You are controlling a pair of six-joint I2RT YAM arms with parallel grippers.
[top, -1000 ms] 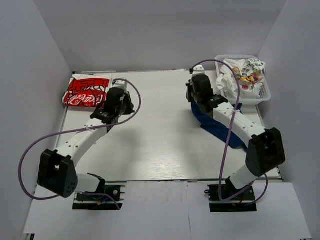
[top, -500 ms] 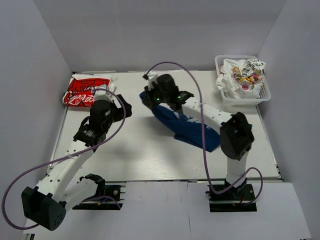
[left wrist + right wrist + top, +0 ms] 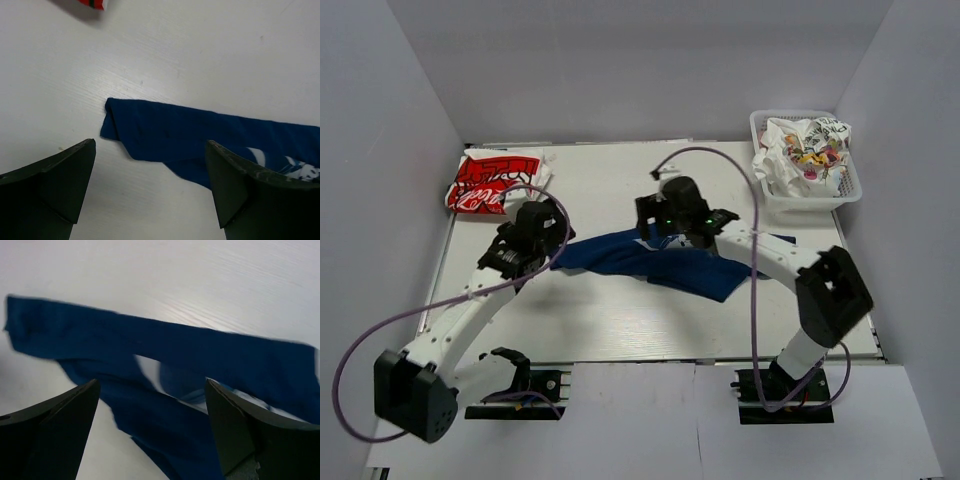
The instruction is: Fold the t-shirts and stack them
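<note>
The navy blue t-shirt (image 3: 655,262) needs to be spread for folding, so my right gripper should next pick it up by its basket-side end, opposite my left gripper.
A navy blue t-shirt (image 3: 655,262) stretches in a long rumpled band across the middle of the table. Its left end (image 3: 122,125) lies just ahead of my left gripper (image 3: 150,185), which is open and holds nothing. My right gripper (image 3: 150,425) hangs open over the shirt's middle (image 3: 165,360), where a strip of pale print shows. From above, the left gripper (image 3: 542,243) is at the shirt's left end and the right gripper (image 3: 660,228) is above its back edge. A folded red-and-white t-shirt (image 3: 492,182) lies at the back left. White t-shirts (image 3: 805,150) fill the basket.
The white lattice basket (image 3: 818,200) stands at the back right corner. A corner of the red-and-white shirt (image 3: 92,4) shows at the top of the left wrist view. White walls enclose the table on three sides.
The right arm carried the navy shirt from the right side to the middle. The left arm left the red-and-white shirt and stayed on the left side. Both grippers opened, and the shirt now lies spread between them.
</note>
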